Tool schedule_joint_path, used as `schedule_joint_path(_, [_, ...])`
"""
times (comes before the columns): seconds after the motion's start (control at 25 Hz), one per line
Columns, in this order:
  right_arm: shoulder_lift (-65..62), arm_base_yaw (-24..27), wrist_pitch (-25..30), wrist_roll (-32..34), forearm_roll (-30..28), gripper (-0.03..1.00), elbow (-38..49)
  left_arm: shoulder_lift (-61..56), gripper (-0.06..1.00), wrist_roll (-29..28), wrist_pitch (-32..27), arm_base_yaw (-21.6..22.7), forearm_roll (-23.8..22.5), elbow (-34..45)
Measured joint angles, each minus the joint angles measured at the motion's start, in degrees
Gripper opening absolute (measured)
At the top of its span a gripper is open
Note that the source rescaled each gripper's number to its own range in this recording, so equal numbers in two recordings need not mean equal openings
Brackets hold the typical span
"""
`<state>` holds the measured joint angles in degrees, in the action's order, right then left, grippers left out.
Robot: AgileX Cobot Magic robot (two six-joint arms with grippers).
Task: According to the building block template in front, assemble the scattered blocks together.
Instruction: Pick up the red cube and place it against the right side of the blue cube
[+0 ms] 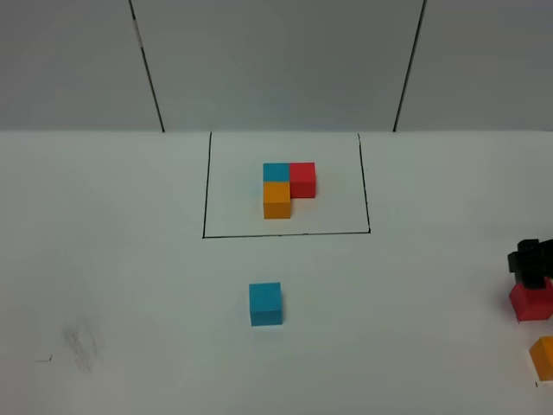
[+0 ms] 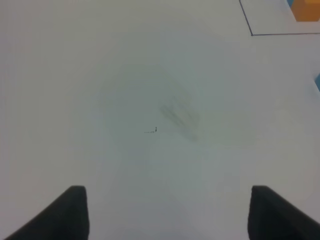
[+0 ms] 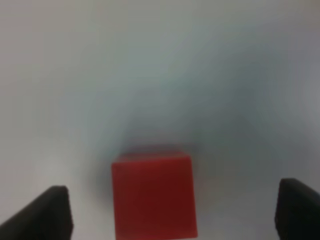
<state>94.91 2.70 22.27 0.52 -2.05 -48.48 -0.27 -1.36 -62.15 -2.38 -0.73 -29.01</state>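
My fingers stop above the red cube's top (image 1: pixel 532 296), so it is too early to close. My right gripper lowers next, then closes on the cube.
The building block template (image 1: pixel 288 188) is an L of cyan-blue, red and orange cubes inside a black drawn rectangle at the table's middle back. The loose cyan-blue cube (image 1: pixel 265 303) sits in front of it. The loose red cube (image 1: pixel 530 299) is at the far right edge, with my right gripper (image 1: pixel 531 259) right above it. In the right wrist view the red cube (image 3: pixel 153 195) lies between the wide-open fingers (image 3: pixel 47 212), not gripped. The loose orange cube (image 1: pixel 543 356) is at the right edge, nearer the front. My left gripper (image 2: pixel 165 215) is open and empty over bare table.
A faint grey smudge (image 1: pixel 82 339) marks the table at the front left; it also shows in the left wrist view (image 2: pixel 177 115). The frame's corner line (image 2: pixel 252 32) and a bit of the template's orange cube (image 2: pixel 306 9) show there too. A grey panelled wall (image 1: pixel 276 60) stands behind.
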Motion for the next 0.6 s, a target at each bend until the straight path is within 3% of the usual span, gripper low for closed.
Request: schedule_joint_path(0.6, [8.0, 0.0, -2.5, 0.0, -0.2, 0.82, -0.1, 0.0, 0.46, 0.1, 0.0, 0.0, 0.0, 0.0])
